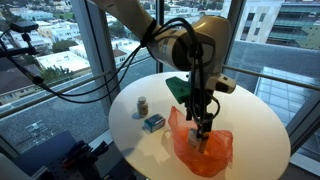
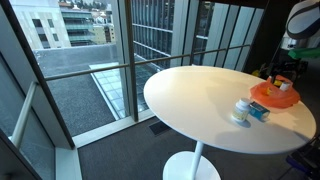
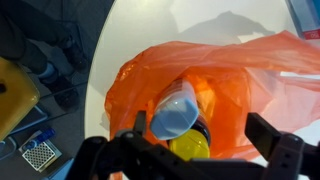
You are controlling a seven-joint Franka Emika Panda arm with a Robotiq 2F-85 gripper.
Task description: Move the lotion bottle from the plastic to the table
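My gripper needs to come down to the bottle before it closes on its pale end. The bottle's pale end (image 1: 194, 137) (image 3: 174, 115) is only near my fingers, so they would miss it if I closed now.
The lotion bottle (image 3: 175, 114) has a pale blue translucent end and a dark band. It lies in the crumpled orange plastic bag (image 3: 235, 75) next to a round yellow object (image 3: 190, 149). My gripper (image 3: 205, 135) is open just above the bag, with the bottle between its fingers, close to the left finger. I cannot tell whether a finger touches it. In both exterior views the gripper (image 1: 204, 124) (image 2: 283, 80) hangs low over the orange plastic (image 1: 205, 152) (image 2: 275, 94) on the round white table (image 1: 250, 120).
A small white-capped bottle and a blue box (image 1: 153, 122) stand on the table near the bag. The table edge (image 3: 100, 70) is close to the bag. Glass walls surround the table.
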